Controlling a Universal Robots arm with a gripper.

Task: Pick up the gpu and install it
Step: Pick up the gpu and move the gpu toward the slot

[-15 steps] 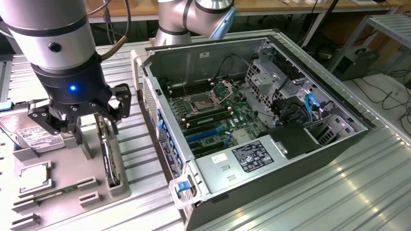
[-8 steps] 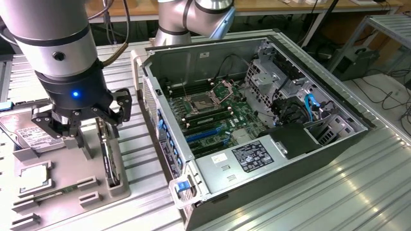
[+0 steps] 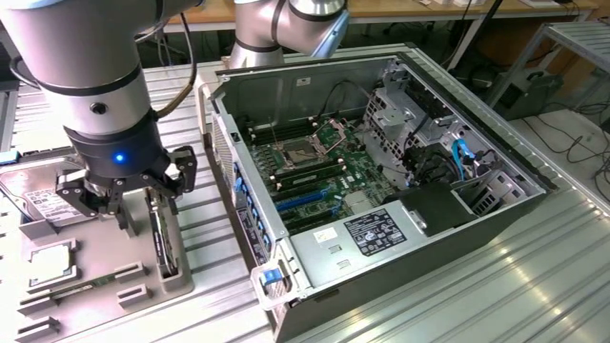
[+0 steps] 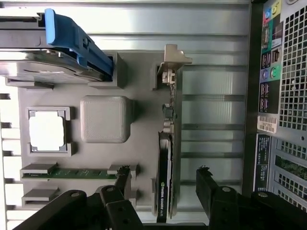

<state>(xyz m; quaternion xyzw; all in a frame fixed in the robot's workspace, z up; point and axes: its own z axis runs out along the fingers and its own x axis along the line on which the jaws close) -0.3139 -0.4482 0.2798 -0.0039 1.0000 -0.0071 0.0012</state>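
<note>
I should next grab the GPU by its black shroud end (image 3: 164,243) with my gripper, because its sides are flat there. Parts of the GPU stick out near the bracket.
The gpu (image 4: 169,148) stands on its long edge in a slot of the grey parts tray (image 4: 144,91), its silver bracket (image 4: 174,58) at one end. In the exterior view the gpu (image 3: 164,246) sits on the tray's side nearest the computer case. My gripper (image 4: 164,178) hangs just above it, open, with one finger on each side of the card and touching nothing. From outside, the gripper (image 3: 138,211) is low over the tray (image 3: 105,314), at the exterior view's left.
The open computer case (image 3: 381,179) lies at the exterior view's right of the tray, motherboard with blue slots (image 3: 305,201) exposed. The tray also holds a hard drive (image 4: 43,67) with a blue handle, a square silver chip (image 4: 46,132) and a memory stick (image 4: 76,172).
</note>
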